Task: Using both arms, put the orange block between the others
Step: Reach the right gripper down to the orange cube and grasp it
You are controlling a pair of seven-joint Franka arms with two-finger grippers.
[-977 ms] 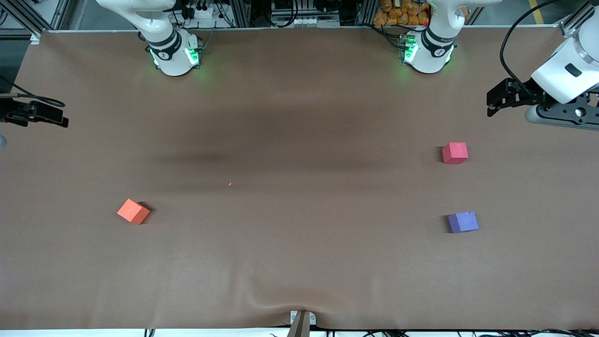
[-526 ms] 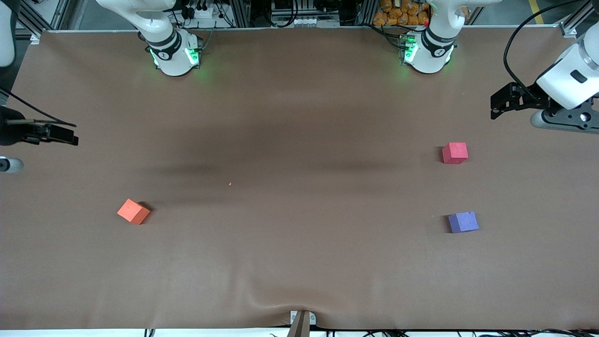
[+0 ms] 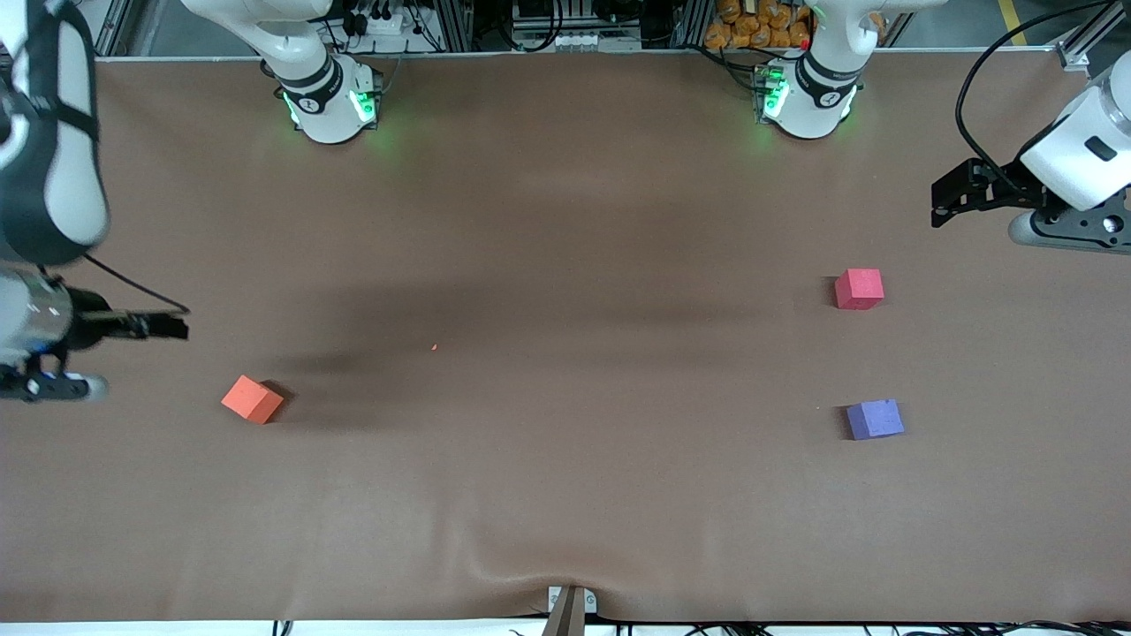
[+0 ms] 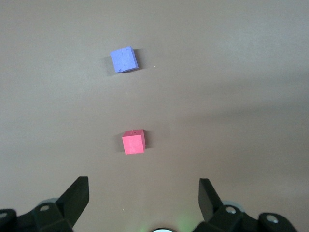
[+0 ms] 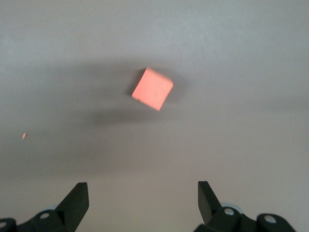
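Next, my right gripper grabs the orange block [image 3: 252, 399] by its opposite sides and carries it to the middle of the table, toward the pinkish-red cube and the purple-blue cube [image 3: 875, 419].
The orange block [image 3: 252, 399] [image 5: 152, 88] lies on the brown table toward the right arm's end. My right gripper [image 3: 179, 328] [image 5: 143, 195] hangs open and empty over the table beside it, not touching it. The two others sit toward the left arm's end. The pinkish-red cube [image 3: 859, 289] [image 4: 133, 142] is farther from the front camera, and the purple-blue cube [image 3: 875, 419] [image 4: 123, 60] is nearer, with a gap between them. My left gripper [image 3: 938, 205] [image 4: 143, 193] hovers open and empty over the table near the pinkish-red cube.
A tiny orange crumb [image 3: 434, 347] lies mid-table. The two arm bases [image 3: 329, 102] [image 3: 806, 97] stand at the table's back edge. The brown cover [image 3: 565, 495] wrinkles near a small mount [image 3: 570, 606] at the front edge.
My right gripper has swung in from the table's end, closer to the orange block. The left gripper drifted slightly outward. The three cubes have not moved.
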